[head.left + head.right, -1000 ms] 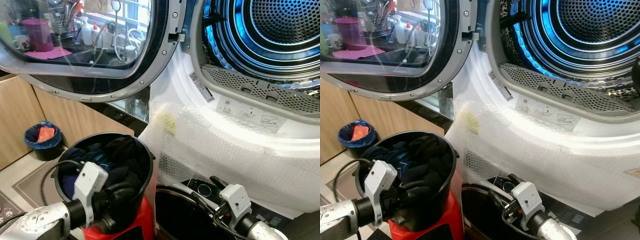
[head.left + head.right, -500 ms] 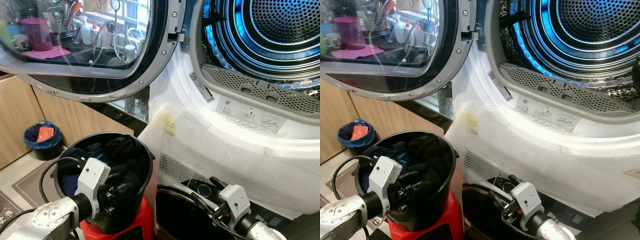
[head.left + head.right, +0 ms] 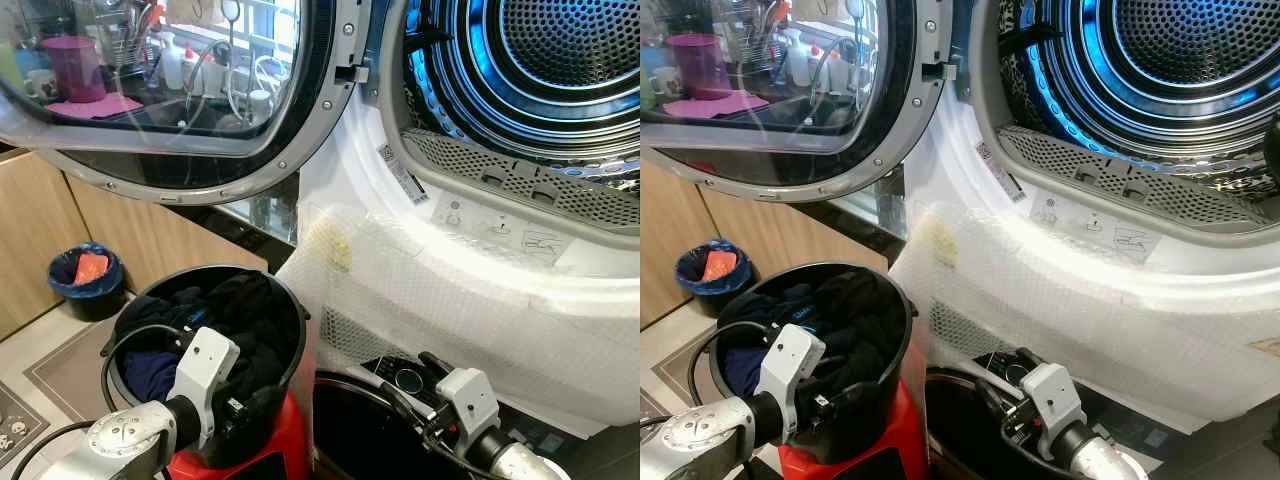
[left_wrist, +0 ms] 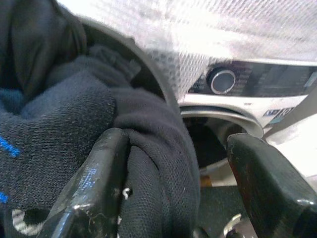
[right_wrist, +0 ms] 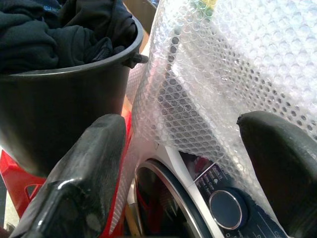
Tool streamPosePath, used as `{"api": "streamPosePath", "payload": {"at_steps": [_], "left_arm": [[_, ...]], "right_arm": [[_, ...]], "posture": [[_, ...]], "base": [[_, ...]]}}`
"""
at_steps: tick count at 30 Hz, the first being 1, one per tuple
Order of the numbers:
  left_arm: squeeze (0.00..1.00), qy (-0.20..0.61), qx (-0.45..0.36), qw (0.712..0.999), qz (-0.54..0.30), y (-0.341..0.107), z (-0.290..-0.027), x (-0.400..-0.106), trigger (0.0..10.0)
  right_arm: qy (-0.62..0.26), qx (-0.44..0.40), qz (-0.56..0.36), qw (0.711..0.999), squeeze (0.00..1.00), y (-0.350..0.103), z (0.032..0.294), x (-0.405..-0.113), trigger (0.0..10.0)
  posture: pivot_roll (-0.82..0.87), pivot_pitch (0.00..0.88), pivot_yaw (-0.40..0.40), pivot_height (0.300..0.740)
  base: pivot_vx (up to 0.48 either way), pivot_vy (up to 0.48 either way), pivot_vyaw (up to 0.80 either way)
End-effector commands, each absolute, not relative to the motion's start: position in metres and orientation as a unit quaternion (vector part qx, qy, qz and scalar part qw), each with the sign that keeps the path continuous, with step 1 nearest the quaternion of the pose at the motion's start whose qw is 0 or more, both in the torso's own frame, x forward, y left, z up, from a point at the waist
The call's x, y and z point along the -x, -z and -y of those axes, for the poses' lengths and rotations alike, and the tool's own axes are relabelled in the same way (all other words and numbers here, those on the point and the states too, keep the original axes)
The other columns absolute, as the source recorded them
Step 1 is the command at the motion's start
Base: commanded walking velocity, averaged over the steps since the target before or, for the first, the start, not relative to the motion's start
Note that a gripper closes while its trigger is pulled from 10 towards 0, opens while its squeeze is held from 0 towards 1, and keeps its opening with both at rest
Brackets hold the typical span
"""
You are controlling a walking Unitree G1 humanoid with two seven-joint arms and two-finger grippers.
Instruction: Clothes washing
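Observation:
The black cloth lies loose in the full bucket; my left gripper should grab it next by the fold bulging up beside the bucket's rim (image 4: 159,166).
A black bucket (image 3: 293,305) stands on a red base and is filled with dark clothes (image 3: 235,305). My left gripper (image 3: 245,405) is open at the bucket's near right rim. In the left wrist view one finger (image 4: 99,178) lies pressed against a fold of black cloth (image 4: 148,144), while the other finger stands apart over the machine front. My right gripper (image 3: 410,385) hangs open and holds nothing, low beside the bucket, in front of the bubble wrap (image 5: 223,74). The open drum (image 3: 545,60) with blue light is up at the right.
The round glass door (image 3: 200,90) swings open to the left above the bucket. Bubble wrap (image 3: 450,290) covers the white front below the drum. A lower machine with a round knob (image 3: 408,380) sits beneath it. A blue waste bin (image 3: 88,280) stands on the floor at the left.
My left arm has shifted to the right across the bucket, bringing its gripper to the near right rim. The right gripper has stayed where it was.

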State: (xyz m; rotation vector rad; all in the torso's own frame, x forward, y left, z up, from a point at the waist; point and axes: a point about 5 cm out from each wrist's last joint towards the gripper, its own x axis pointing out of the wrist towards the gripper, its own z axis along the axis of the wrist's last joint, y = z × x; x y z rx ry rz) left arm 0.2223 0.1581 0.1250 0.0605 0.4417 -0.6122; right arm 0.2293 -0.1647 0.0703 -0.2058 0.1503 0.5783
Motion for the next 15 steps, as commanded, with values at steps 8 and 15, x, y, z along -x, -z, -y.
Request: {"api": "streamPosePath", "payload": {"at_steps": [8, 15], "left_arm": [[0.00, 0.284, -0.015, 0.927, -0.244, -0.1195, -0.1596, -0.2214, 0.0], [0.00, 0.283, -0.016, 0.926, -0.251, -0.1203, -0.1617, -0.2217, 0.0]], "right_arm": [[-0.287, 0.106, -0.072, 0.949, 0.00, -0.0703, 0.1641, -0.2306, 10.0], [-0.288, 0.107, -0.071, 0.949, 0.00, -0.0698, 0.1633, -0.2311, 10.0]], "posture": [[0.09, 0.039, -0.080, 0.740], [0.09, 0.031, -0.079, 0.740]], "base": [[0.000, 0.000, 0.00], [0.000, 0.000, 0.00]]}}
